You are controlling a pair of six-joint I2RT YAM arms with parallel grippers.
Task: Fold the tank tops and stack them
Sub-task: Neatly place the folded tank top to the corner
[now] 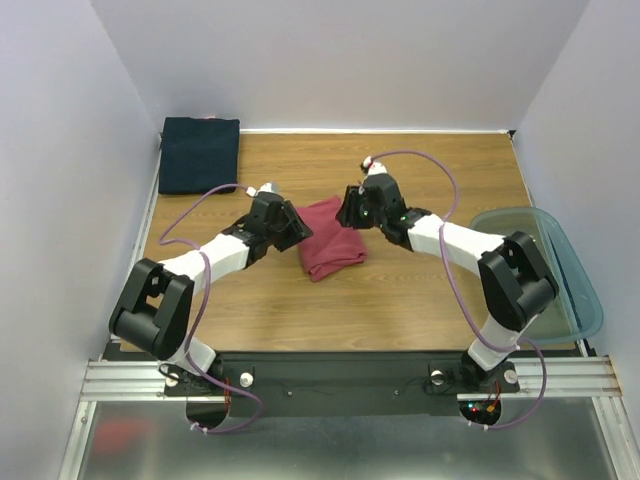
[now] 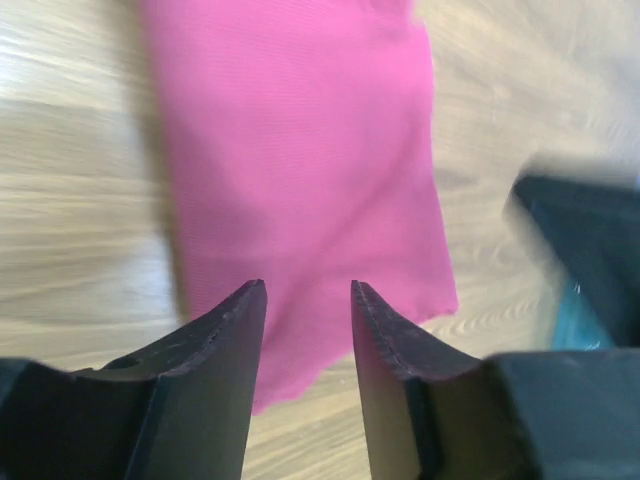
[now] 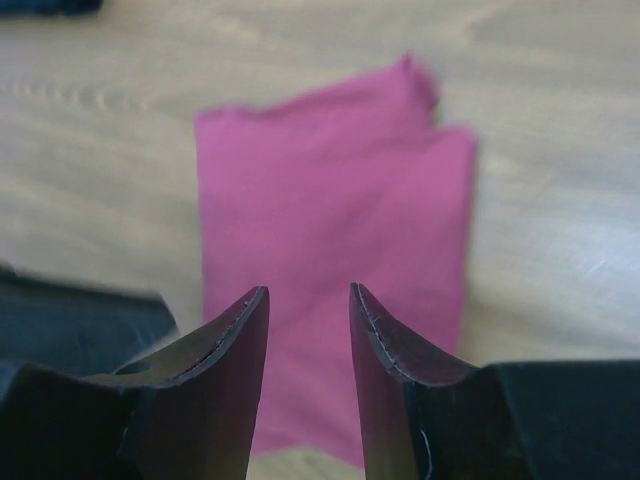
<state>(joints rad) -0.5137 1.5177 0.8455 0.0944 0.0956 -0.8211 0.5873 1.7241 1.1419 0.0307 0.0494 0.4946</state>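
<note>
My left gripper grabs the folded rose-red tank top by its side edge (image 1: 303,250) (image 2: 200,275) next, so the rest trails to stack over the navy one.
The rose-red tank top (image 1: 330,238) lies folded into a rough rectangle on the wooden table, between my two grippers. It shows pink in the left wrist view (image 2: 300,170) and in the right wrist view (image 3: 335,220). My left gripper (image 1: 296,224) is open and empty at its left edge, jaws apart above the cloth (image 2: 307,290). My right gripper (image 1: 347,210) is open and empty at its far right corner, jaws apart above the cloth (image 3: 308,292). The dark navy tank top (image 1: 199,154) lies folded flat at the far left corner.
A translucent blue-green plastic tub (image 1: 548,268) stands at the right edge of the table. White walls close in the back and both sides. The metal rail (image 1: 330,378) with both arm bases runs along the near edge.
</note>
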